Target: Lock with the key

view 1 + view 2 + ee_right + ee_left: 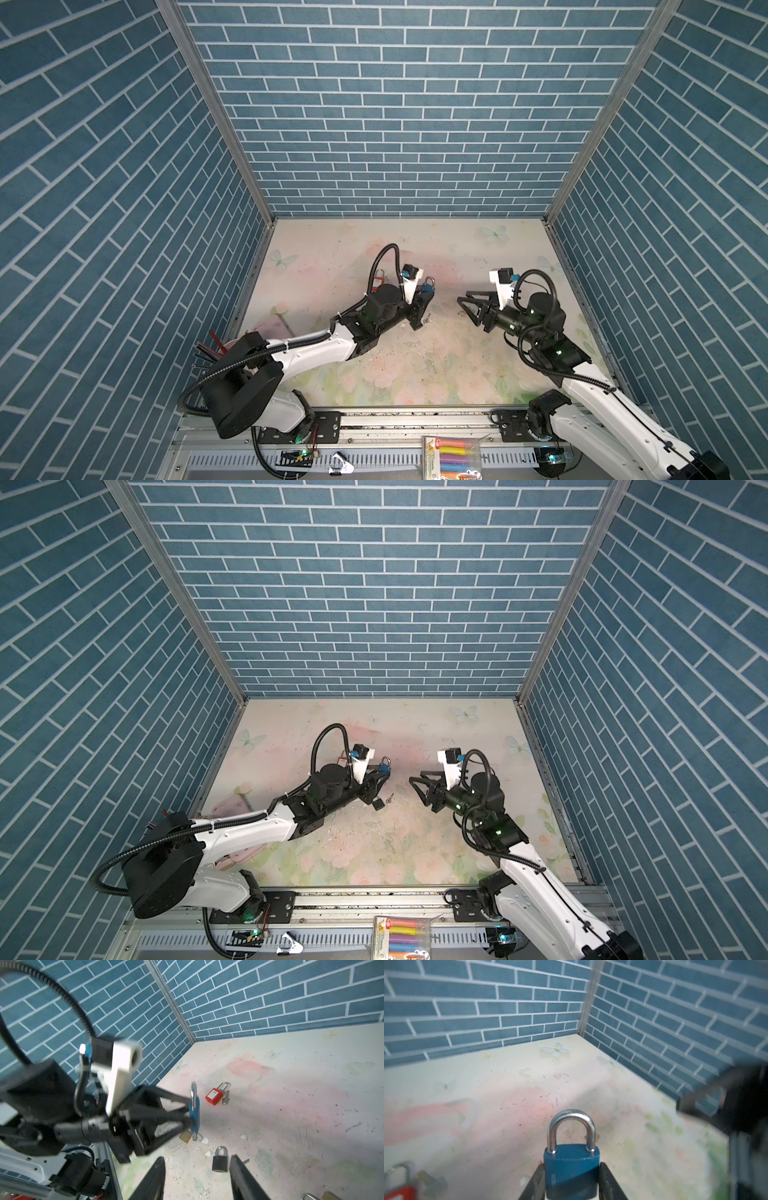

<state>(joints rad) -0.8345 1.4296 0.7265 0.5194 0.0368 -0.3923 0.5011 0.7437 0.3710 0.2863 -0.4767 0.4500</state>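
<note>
My right gripper grabs the silver key (195, 1137) by its ring end next, to pull the blade out of the blue padlock's keyhole.
My left gripper (572, 1169) is shut on the body of a blue padlock (572, 1167) and holds it upright above the table, with the silver shackle seated in both holes. In both top views the padlock (429, 286) (385, 765) shows at the tip of the left gripper (424, 296). A small silver key (195, 1137) on a ring shows just under the lock. I cannot tell whether it sits in the keyhole or lies on the table. To the right, apart from the lock, my right gripper (464, 306) (197, 1159) is open with nothing between its fingers.
A black padlock (219, 1160) lies on the table (311, 1095) between my right fingers' line of sight. A red padlock (215, 1096) with a key beside it lies further back. A brass piece (185, 1136) sits near the key. A marker box (451, 457) lies at the front rail.
</note>
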